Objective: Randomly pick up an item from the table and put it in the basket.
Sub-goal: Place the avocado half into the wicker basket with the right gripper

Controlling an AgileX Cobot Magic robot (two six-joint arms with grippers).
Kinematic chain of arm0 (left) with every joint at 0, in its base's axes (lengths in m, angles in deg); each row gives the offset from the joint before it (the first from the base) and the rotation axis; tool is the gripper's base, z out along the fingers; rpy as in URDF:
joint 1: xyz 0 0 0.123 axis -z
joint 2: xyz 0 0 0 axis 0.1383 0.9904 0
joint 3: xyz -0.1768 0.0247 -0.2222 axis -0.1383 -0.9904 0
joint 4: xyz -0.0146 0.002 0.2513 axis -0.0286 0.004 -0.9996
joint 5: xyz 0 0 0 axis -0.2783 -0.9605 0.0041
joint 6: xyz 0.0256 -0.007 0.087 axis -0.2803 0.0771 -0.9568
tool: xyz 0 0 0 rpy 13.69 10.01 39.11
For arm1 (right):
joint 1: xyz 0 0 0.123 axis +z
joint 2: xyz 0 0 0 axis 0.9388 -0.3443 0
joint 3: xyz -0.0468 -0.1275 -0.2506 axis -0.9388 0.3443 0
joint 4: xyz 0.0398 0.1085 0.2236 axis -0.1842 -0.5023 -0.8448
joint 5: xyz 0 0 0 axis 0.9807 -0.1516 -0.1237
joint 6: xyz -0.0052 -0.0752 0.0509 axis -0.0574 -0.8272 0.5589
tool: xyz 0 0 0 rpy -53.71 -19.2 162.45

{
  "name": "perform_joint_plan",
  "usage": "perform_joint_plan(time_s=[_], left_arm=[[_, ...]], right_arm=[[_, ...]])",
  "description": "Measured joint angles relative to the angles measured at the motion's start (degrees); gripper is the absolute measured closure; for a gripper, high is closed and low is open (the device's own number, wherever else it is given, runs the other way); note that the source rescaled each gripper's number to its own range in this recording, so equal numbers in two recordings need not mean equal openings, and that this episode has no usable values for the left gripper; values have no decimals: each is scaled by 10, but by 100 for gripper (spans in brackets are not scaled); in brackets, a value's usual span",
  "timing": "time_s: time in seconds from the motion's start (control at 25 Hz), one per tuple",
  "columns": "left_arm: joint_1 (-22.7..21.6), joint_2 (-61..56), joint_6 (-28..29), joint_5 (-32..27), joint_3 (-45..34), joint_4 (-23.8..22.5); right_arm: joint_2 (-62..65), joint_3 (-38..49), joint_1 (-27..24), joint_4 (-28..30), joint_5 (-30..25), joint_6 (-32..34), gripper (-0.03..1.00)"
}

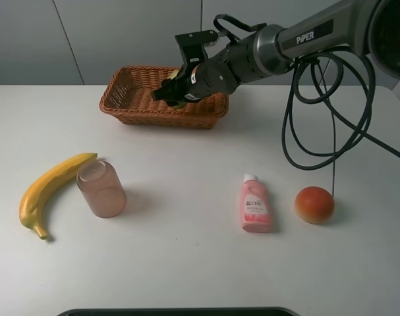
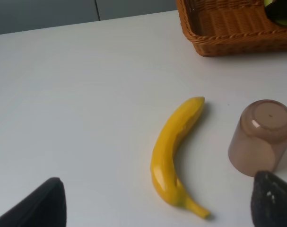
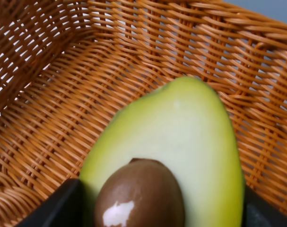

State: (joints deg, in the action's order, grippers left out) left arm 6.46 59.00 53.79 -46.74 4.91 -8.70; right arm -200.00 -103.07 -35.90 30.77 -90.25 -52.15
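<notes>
The avocado (image 3: 181,132) sits inside the basket's rim, over the basket's woven bottom, so it is now time for my right gripper to release it.
My right gripper (image 1: 170,91) hangs over the right part of the brown wicker basket (image 1: 124,105) at the back of the white table (image 1: 186,158). It is shut on the halved avocado (image 3: 181,132), cut face and brown pit towards the wrist camera, with its dark fingers (image 3: 58,208) on both sides. The basket's weave (image 3: 63,71) lies right behind it. In the high view only a yellow-green bit of the avocado (image 1: 180,103) shows under the gripper. My left gripper (image 2: 155,208) is open and empty, high over the table near the banana (image 2: 174,151). It is out of the high view.
A yellow banana (image 1: 51,191) and a pinkish cup (image 1: 102,191) lie front left. A pink bottle (image 1: 255,205) and a round orange-red fruit (image 1: 314,204) lie front right. The right arm's cables (image 1: 318,99) hang over the right side. A dark edge (image 1: 173,311) runs along the front.
</notes>
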Motion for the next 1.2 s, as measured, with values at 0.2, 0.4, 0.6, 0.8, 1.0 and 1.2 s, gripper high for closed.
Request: perform_joint_plan(time_s=[0.2,0.4,0.6,0.8,1.0,1.2], left_arm=[[0,0,0,0,0,0],[0,0,0,0,0,0],[0,0,0,0,0,0],[0,0,0,0,0,0],[0,0,0,0,0,0],[0,0,0,0,0,0]], right_arm=[[0,0,0,5,6,-13,97],[0,0,0,11,6,-37,12],[0,0,0,11,6,-49,-2],[1,0,0,11,3,-52,-3],[52,0,0,14,-47,-72,-3],[173,0,-5,31,-141,-109,-3]])
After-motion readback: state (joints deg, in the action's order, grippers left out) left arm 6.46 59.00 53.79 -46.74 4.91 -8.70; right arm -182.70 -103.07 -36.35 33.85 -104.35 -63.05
